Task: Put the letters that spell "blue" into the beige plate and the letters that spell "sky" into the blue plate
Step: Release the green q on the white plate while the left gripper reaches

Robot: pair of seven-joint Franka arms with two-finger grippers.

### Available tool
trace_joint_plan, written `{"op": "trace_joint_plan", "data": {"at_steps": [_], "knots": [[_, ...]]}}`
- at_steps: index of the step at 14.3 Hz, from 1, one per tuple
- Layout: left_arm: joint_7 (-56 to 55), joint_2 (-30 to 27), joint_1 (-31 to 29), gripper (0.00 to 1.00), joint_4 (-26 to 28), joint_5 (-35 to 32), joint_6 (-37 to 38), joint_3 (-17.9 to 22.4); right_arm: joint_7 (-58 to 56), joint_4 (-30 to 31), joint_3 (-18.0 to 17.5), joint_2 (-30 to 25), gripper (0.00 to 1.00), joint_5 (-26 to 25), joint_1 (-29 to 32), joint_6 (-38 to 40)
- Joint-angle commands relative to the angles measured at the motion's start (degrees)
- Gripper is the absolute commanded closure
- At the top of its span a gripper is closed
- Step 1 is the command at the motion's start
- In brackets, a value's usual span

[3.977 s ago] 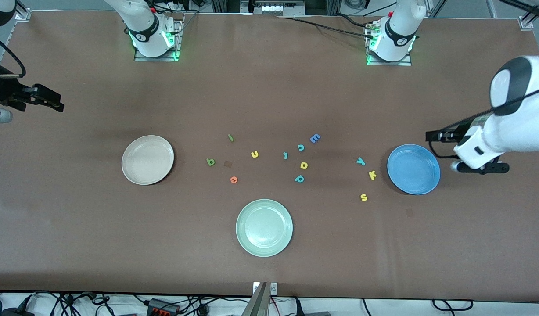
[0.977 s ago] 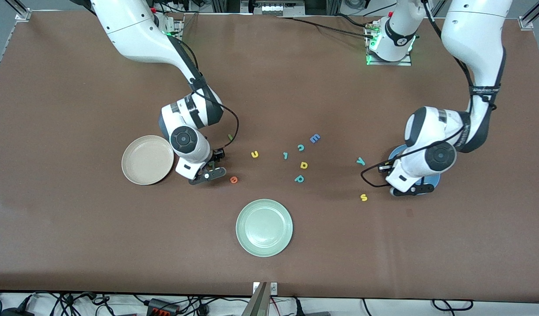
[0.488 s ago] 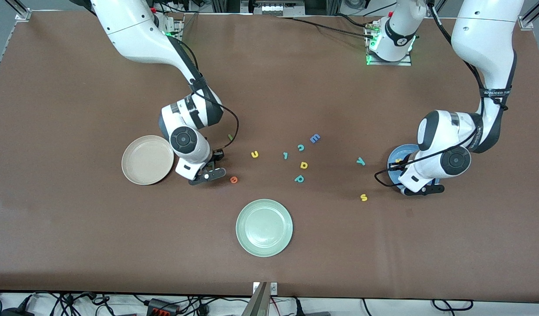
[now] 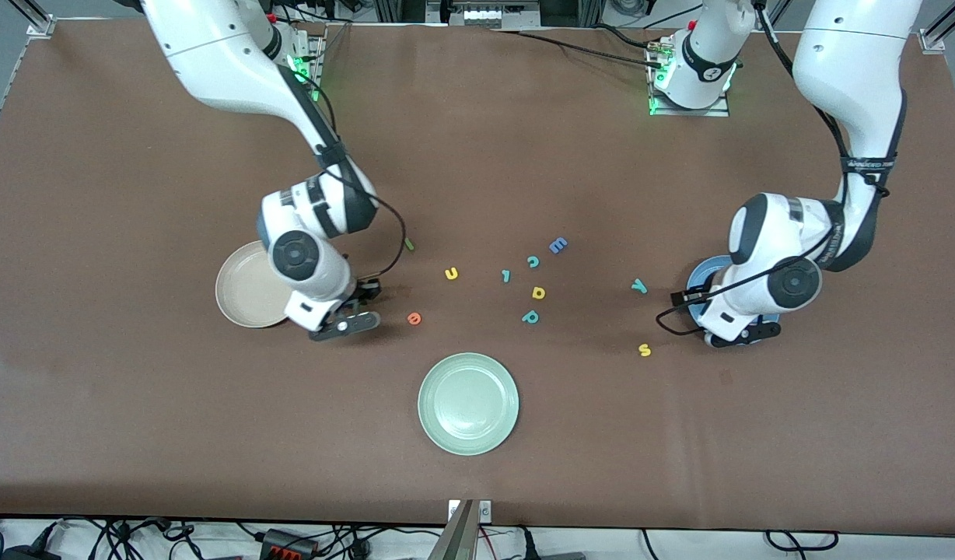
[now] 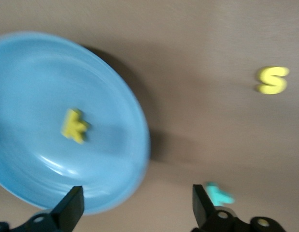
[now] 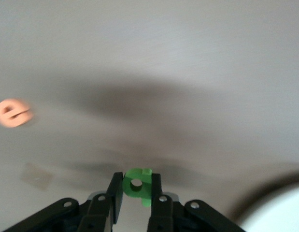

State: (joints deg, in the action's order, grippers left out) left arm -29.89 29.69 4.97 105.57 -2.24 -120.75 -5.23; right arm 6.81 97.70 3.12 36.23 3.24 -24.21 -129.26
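Note:
The robot's left gripper next needs to grab the teal y, to get the y of "sky" into the blue plate.
My right gripper is shut on the bright green q and holds it above the table beside the beige plate. The orange e, yellow u and green l lie on the table. Over the rim of the blue plate my left gripper stands open with nothing in it. The yellow k lies in that plate. On the table beside the plate lie the teal y and the yellow s.
A pale green plate sits nearer the front camera, mid-table. Other letters lie in the middle: a blue E, a teal c, a teal hooked letter, a yellow rounded letter and a teal p.
My left gripper has opened and let the k go into the blue plate. My right gripper has shut on the q and carried it toward the beige plate.

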Motion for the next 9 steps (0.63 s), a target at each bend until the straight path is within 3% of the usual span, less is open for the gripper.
{"op": "trace_joint_plan", "data": {"at_steps": [1,5,6,9], "knots": [[-13.4,-0.25,1.18,0.0,0.69,-0.84,-1.24,-3.55,-1.0,1.27,-0.75,-3.53,0.95,0.54,6.17,6.55],[-16.16,-1.03,1.71,0.03,9.11,-0.84,-11.32,-3.99,-1.97,6.09,-0.49,-5.98,0.95,0.45,9.61,8.24],[-16.16,-1.04,1.71,0.11,10.44,-0.84,-13.53,-4.0,-1.97,6.8,-0.49,-6.25,0.95,0.36,10.49,8.33],[-16.25,-0.07,1.79,0.45,10.8,-0.84,-15.92,-4.0,-1.97,11.97,0.39,-7.39,0.95,0.19,10.67,7.8]]}}
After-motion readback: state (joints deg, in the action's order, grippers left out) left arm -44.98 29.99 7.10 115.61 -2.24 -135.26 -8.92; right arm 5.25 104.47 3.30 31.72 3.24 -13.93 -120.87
